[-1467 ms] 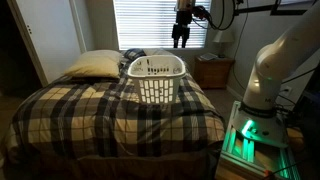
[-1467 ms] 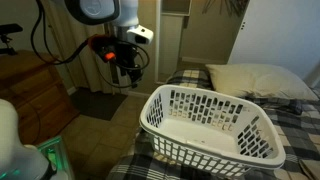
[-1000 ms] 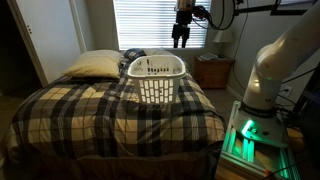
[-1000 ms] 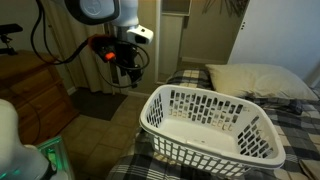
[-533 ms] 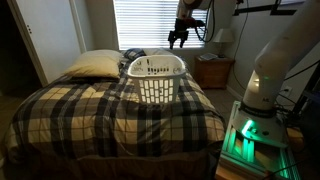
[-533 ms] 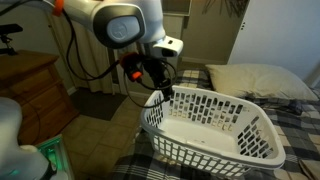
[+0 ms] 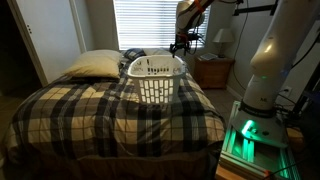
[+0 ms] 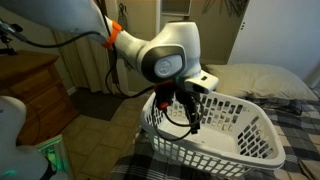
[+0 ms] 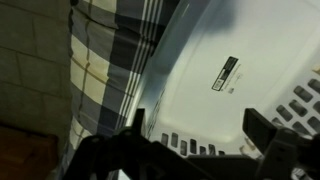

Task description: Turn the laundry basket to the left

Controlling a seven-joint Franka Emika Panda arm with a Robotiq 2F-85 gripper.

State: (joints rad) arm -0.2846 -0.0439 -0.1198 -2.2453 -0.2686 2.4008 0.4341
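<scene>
I will use my gripper next to grab the laundry basket (image 7: 155,76) by its rim at the near end, with the basket's side between my fingers. Then I can swing that end and turn the basket.
The white slotted laundry basket (image 7: 155,76) stands on the plaid bed, seen in both exterior views (image 8: 236,140). My gripper (image 7: 180,44) hangs just over the basket's near end (image 8: 191,116), fingers pointing down inside the rim. In the wrist view the gripper (image 9: 201,134) is open. Its two dark fingers are spread wide over the basket's white floor (image 9: 200,60) and slotted end wall, with nothing held between them. A label shows on the basket floor.
A cream pillow (image 7: 90,65) lies at the head of the bed (image 8: 262,78). A nightstand (image 7: 212,70) with a lamp stands by the window. A wooden dresser (image 8: 35,95) is beside the bed. The robot base (image 7: 262,100) stands at the bed's side.
My gripper has come down from high beside the bed and moved over the end of the basket. The basket has not moved.
</scene>
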